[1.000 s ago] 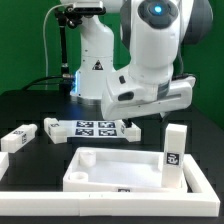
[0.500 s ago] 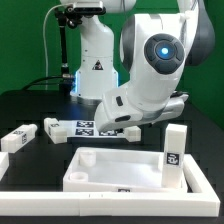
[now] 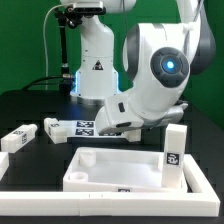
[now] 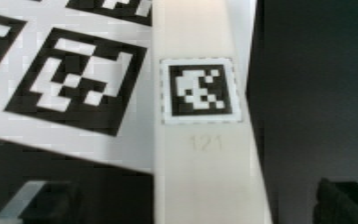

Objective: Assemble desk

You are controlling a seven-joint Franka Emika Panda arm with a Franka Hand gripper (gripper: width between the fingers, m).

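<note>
My fingers are on either side of the white leg near the marker board, so they would hold the leg if they closed now. It is time to close my gripper on the leg.
The white desk top, a tray with a raised rim, lies at the front of the table. One white leg stands upright with its tag at the tray's right end. Another leg lies at the exterior view's left. A third leg with a tag lies partly over the marker board. My gripper is open, with one dark finger on each side of this leg and gaps showing. In the exterior view the arm's wrist hides the gripper.
The marker board lies behind the tray. A thin white border rail runs along the table's front and right. The robot's white base stands at the back.
The arm has swung and come down towards the right end of the marker board. Its big joint now faces the exterior camera. The parts on the table have not moved.
</note>
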